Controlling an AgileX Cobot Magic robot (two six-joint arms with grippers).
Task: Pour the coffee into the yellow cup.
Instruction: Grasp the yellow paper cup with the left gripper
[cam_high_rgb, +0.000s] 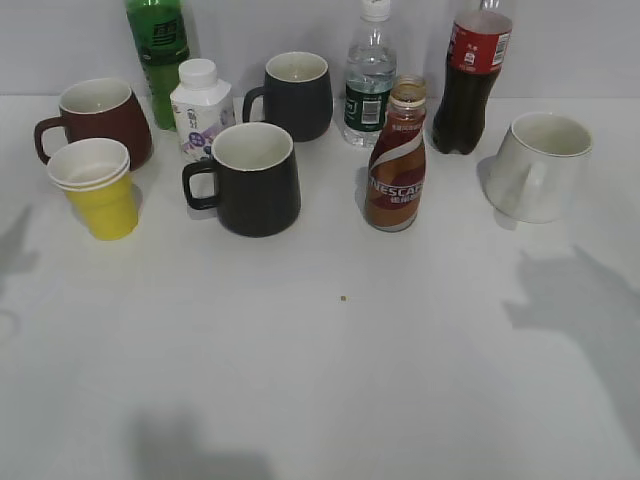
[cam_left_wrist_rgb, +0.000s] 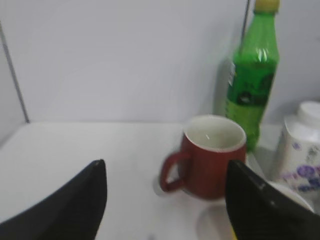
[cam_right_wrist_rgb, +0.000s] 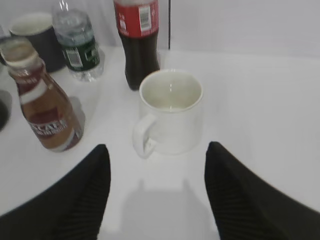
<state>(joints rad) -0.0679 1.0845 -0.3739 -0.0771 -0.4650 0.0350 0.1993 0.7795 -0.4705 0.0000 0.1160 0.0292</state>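
The left gripper should hold the yellow cup ready for the coffee, so next it should grip the cup by its body below the cup's rim (cam_high_rgb: 106, 210).
The coffee bottle (cam_high_rgb: 397, 160) with a red-white-brown "NESCAFE" label stands uncapped right of centre; it also shows at the left of the right wrist view (cam_right_wrist_rgb: 44, 102). The yellow cup (cam_high_rgb: 97, 187) stands at the left, in front of the dark red mug (cam_high_rgb: 98, 118); in the left wrist view only a sliver of its white rim (cam_left_wrist_rgb: 287, 192) shows past the right finger. My left gripper (cam_left_wrist_rgb: 165, 172) is open and empty, in front of the dark red mug (cam_left_wrist_rgb: 210, 156). My right gripper (cam_right_wrist_rgb: 157, 152) is open and empty, in front of a white mug (cam_right_wrist_rgb: 170, 111). Neither gripper shows in the exterior view.
Two black mugs (cam_high_rgb: 252, 178) (cam_high_rgb: 295, 94), a white milk bottle (cam_high_rgb: 201, 107), a green bottle (cam_high_rgb: 158, 55), a water bottle (cam_high_rgb: 370, 80), a cola bottle (cam_high_rgb: 473, 78) and the white mug (cam_high_rgb: 540, 165) stand across the back of the white table (cam_high_rgb: 330, 370).
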